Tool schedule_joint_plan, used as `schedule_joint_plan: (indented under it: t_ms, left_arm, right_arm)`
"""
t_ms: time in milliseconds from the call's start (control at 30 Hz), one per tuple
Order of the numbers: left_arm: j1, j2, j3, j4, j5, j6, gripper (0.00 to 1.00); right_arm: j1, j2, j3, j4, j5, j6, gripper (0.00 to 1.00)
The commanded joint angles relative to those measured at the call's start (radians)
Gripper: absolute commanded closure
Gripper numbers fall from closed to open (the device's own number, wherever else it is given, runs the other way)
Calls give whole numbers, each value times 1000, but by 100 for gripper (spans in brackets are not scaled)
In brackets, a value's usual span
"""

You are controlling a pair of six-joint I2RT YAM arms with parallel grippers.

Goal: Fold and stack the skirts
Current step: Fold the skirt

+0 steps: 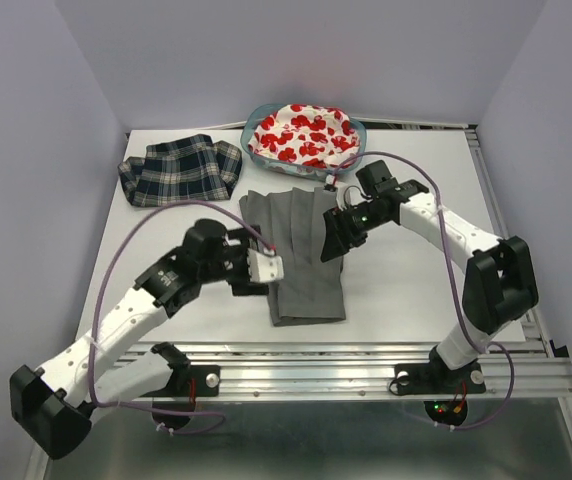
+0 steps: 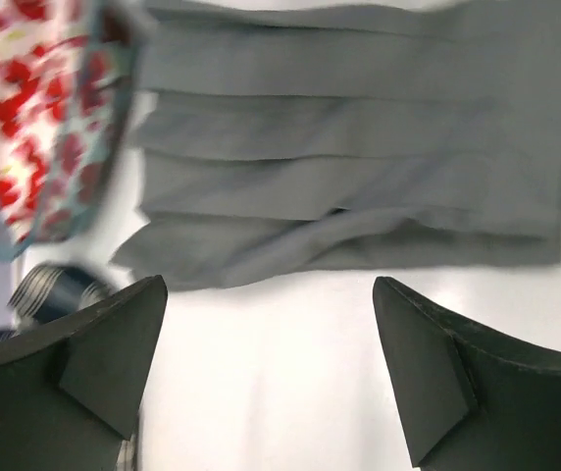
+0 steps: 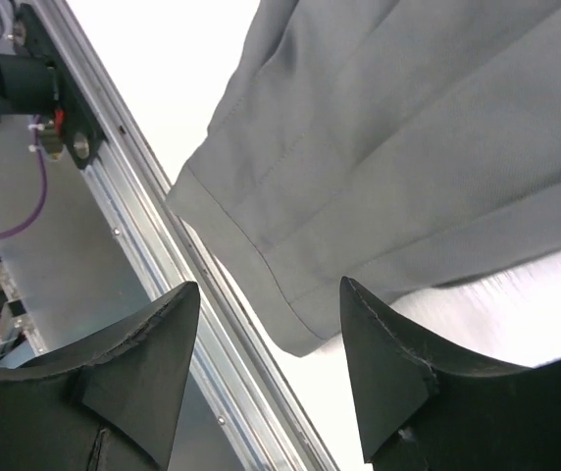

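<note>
I need to fold the grey skirt's near end back, so my left gripper will next grab the grey pleated skirt's side edge near the metal bar (image 1: 276,313) (image 2: 530,249).
The grey pleated skirt (image 1: 301,255) lies flat mid-table; it also shows in the left wrist view (image 2: 359,147) and the right wrist view (image 3: 408,128). The plaid skirt (image 1: 181,170) lies at the back left. The white skirt with red print (image 1: 301,135) sits in the teal basket (image 1: 357,130) at the back. My left gripper (image 1: 269,268) is open and empty at the grey skirt's left edge. My right gripper (image 1: 331,245) is open and empty over the skirt's right edge.
The metal rail (image 1: 366,352) runs along the table's near edge and shows in the right wrist view (image 3: 114,186). Purple cables loop from both arms. Bare white table (image 1: 406,290) lies right of the grey skirt.
</note>
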Motion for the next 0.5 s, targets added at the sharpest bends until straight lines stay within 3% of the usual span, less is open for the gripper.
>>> schedule_joint_plan:
  t_ms: [0, 233, 467]
  left_arm:
    - [-188, -48, -213, 5, -117, 277, 1]
    - [-420, -65, -387, 207, -239, 385, 1]
    - [-526, -24, -519, 396, -309, 501, 1]
  right_arm:
    - [19, 60, 41, 40, -79, 31, 36]
    - [37, 175, 33, 170, -95, 65, 38]
    - [37, 333, 24, 179, 3, 39, 44]
